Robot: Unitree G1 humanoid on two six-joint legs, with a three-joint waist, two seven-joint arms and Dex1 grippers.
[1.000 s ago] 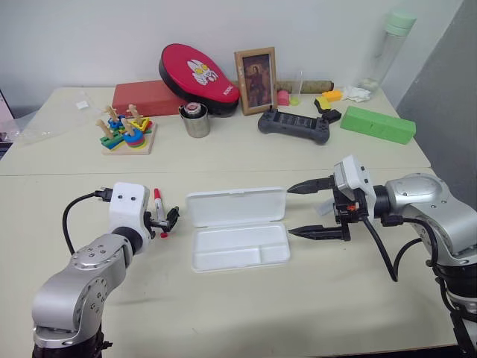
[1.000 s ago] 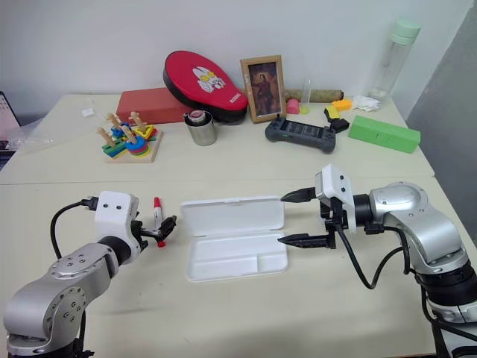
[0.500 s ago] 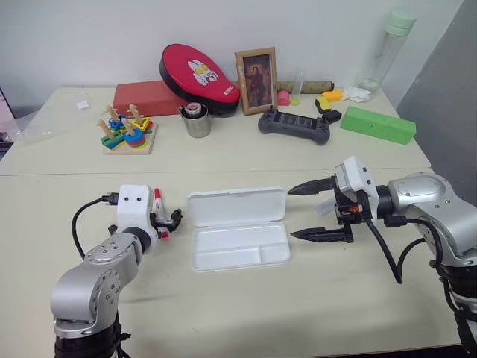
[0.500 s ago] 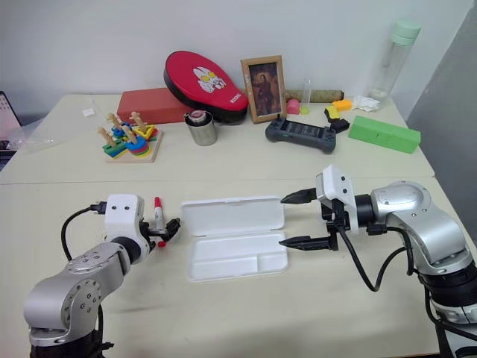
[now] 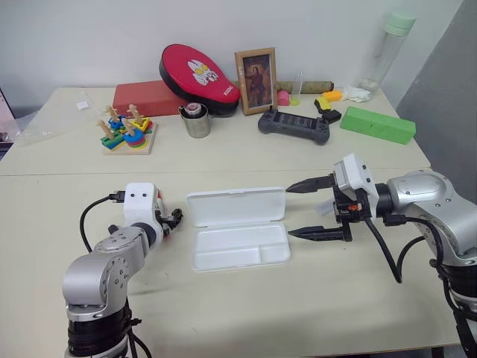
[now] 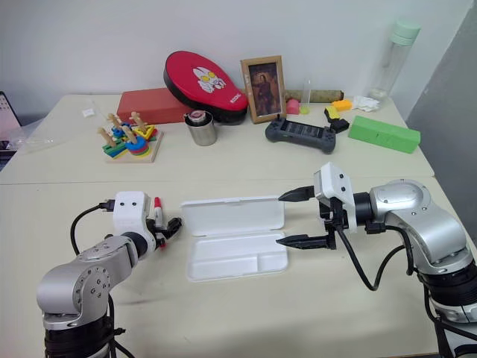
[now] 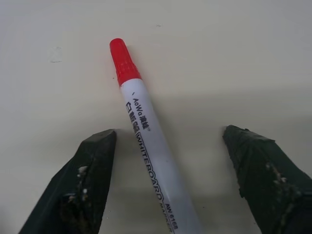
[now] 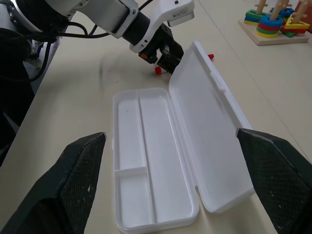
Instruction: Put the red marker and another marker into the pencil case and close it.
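The red marker (image 7: 141, 131) is long and slim, so my left gripper should next grab the middle of its body (image 7: 165, 163) to keep it level.
The red marker (image 7: 141, 131) lies flat on the table between the fingers of my left gripper (image 7: 169, 132), which is open, with a finger on each side of the barrel and a gap to both. From the head, its red cap (image 6: 157, 203) pokes out beside the left gripper (image 6: 167, 227), just left of the pencil case. The pencil case (image 5: 240, 248) lies open, its lid (image 5: 236, 206) folded back and its divided tray (image 8: 146, 156) empty. My right gripper (image 5: 288, 211) hovers open at the case's right end, pointing left. Another marker is out of view.
Along the back of the table stand a peg stacking toy (image 5: 127, 133), a metal cup (image 5: 197, 121), a red pouch (image 5: 198, 69), a photo frame (image 5: 256, 80), a black controller (image 5: 294, 124), a green box (image 5: 377, 124) and a tall bottle (image 5: 387, 46).
My left arm has swung in and its gripper has sunk down over the red marker, the fingers narrowing around it. The right gripper and the case have stayed still.
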